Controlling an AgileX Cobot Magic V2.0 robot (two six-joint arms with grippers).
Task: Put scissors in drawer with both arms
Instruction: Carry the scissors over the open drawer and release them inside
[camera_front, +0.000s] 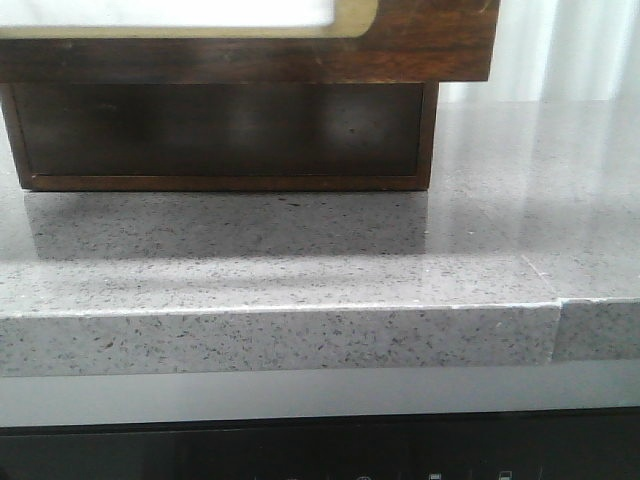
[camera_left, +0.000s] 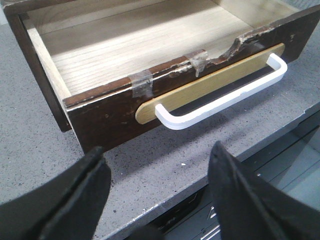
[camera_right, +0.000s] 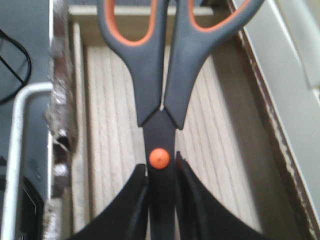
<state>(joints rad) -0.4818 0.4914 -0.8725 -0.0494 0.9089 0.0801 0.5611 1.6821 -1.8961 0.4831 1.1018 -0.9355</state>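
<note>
My right gripper lowers the scissors, before releasing them. They hang above the pale bottom of the drawer, so they would drop if I opened now.
In the right wrist view my right gripper (camera_right: 161, 169) is shut on the dark blades of the scissors (camera_right: 150, 75), just past their orange pivot. The grey handles with orange linings point away from me, over the pale wooden floor of the open drawer (camera_right: 215, 150). The left wrist view shows the drawer (camera_left: 107, 117) pulled out and empty, its dark-brown front chipped and taped along the top edge. My left gripper (camera_left: 157, 150) is open in front of it, above the counter's edge, holding nothing. Neither gripper appears in the front view, where the drawer front (camera_front: 430, 45) fills the top.
A white handle (camera_left: 225, 97) on a tan plate sits across the drawer front. The dark cabinet cavity (camera_front: 220, 135) lies under the drawer. The grey speckled counter (camera_front: 300, 270) has a seam (camera_front: 556, 300) at the right, and a dark appliance front (camera_front: 320, 455) runs below its edge.
</note>
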